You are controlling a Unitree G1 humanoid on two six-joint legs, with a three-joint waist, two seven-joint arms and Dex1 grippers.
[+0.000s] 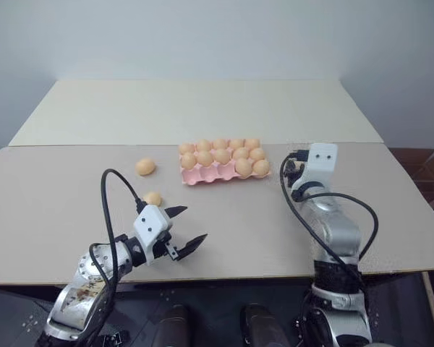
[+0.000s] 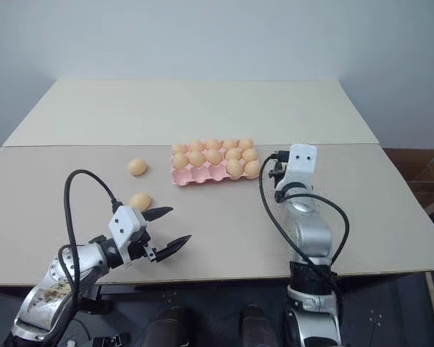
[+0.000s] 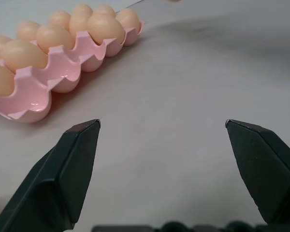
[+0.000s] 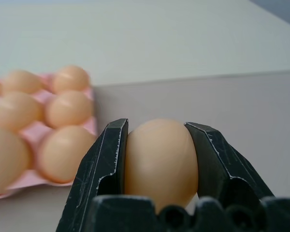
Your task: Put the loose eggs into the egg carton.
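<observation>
The held egg [image 4: 160,162] hangs beside the pink egg carton [image 4: 36,130] in the right wrist view, short of its cups. It moves toward them in my right gripper, before release.
The pink egg carton [image 1: 200,178] lies mid-table, with several eggs in its cups and bare cups along its near left side. Two loose eggs rest on the table to its left: one [image 1: 145,167] further back, one [image 1: 152,198] nearer me. My left gripper [image 1: 194,223] hovers open just right of the nearer egg, with nothing between its fingers. In the left wrist view the carton [image 3: 63,72] is ahead of it. My right gripper [image 4: 157,124] is shut on another egg [image 4: 159,159], held right of the carton, its white wrist block [image 1: 320,160] close to the carton's right end.
The grey table [image 1: 58,217] ends in a front edge just below my arms. A second cream table [image 1: 202,108] butts against it at the back. A dark floor shows past the right edge.
</observation>
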